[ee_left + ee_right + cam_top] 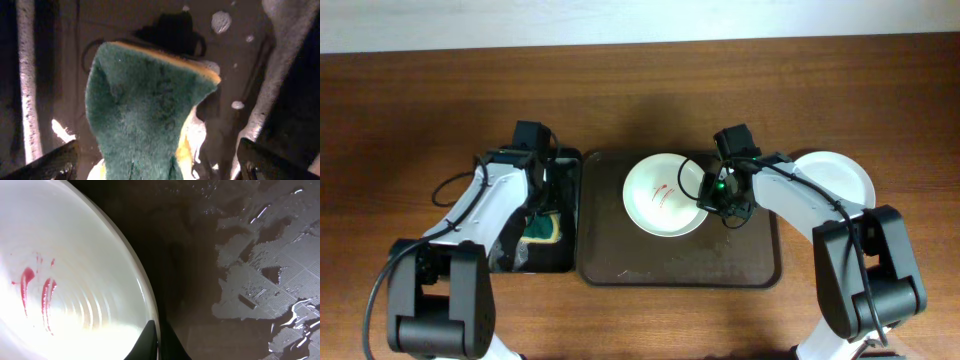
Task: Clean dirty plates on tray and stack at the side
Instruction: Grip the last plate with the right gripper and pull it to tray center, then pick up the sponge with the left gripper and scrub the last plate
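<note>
My left gripper grabs the green-yellow sponge by its narrow middle (539,222) (139,146) next, so its flared end stays free to clean the plate.
A white plate (665,193) with thin red streaks sits tilted on the dark brown tray (720,255). My right gripper (707,196) is shut on its right rim; in the right wrist view the two fingers (157,341) pinch the rim of the plate (75,280) above the wet tray (225,230). A second white plate (835,178) lies on the table to the right of the tray. No mint-green plate shows. My left gripper (535,218) hangs open over the green-yellow sponge (544,229), its fingers (165,162) wide apart on either side of the sponge (145,110).
The sponge lies in a narrow black tray (570,165), wet with foam spots (50,75), just left of the brown tray. The wooden table (420,90) spreads behind and to both sides. Arm cables loop near both trays.
</note>
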Controlling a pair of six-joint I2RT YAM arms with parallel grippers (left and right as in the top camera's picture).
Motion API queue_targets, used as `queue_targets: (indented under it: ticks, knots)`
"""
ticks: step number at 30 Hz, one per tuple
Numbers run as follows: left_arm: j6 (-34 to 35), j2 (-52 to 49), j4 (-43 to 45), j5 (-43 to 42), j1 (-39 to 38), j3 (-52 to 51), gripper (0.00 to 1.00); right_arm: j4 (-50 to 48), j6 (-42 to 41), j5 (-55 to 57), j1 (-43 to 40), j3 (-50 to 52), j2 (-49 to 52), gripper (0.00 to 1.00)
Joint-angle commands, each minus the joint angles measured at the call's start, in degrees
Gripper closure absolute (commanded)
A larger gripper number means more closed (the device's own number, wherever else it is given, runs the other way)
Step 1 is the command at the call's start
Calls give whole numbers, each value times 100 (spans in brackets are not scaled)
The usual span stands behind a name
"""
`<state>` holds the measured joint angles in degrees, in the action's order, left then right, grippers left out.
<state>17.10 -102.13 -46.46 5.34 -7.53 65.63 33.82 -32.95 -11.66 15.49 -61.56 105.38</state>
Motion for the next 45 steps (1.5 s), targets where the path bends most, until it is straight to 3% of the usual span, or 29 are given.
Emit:
queue_targets:
  ticks: [1,2,5,10,15,19,25,39,42,45]
  knots:
    - [216,87,319,4,4,-533,25,90,122,205,31,66,76,96]
    - [282,87,372,2,4,-647,36,90,120,203,31,66,76,96]
    - [282,90,376,-11,4,-776,100,92,122,201,31,66,76,96]
    - [273,450,369,-15,114,-608,100,129,271,199,31,66,76,96]
    - [-74,1349,903,13,240,-494,100,181,1165,140,39,63,74,96]
    - [-184,1976,1425,820,205,-494,100,262,1453,262,407,63,74,96]
    - [-354,2577,1563,1014,190,-494,100,186,1451,505,439,63,74,96]
    - [-352,2605,1491,1012,190,-507,100,173,1453,507,439,63,74,96]
    - [-348,2245,1403,905,190,-938,100,173,1453,507,437,66,74,96]
    - [-199,1495,1370,205,197,-1423,100,175,1453,507,439,66,74,96]
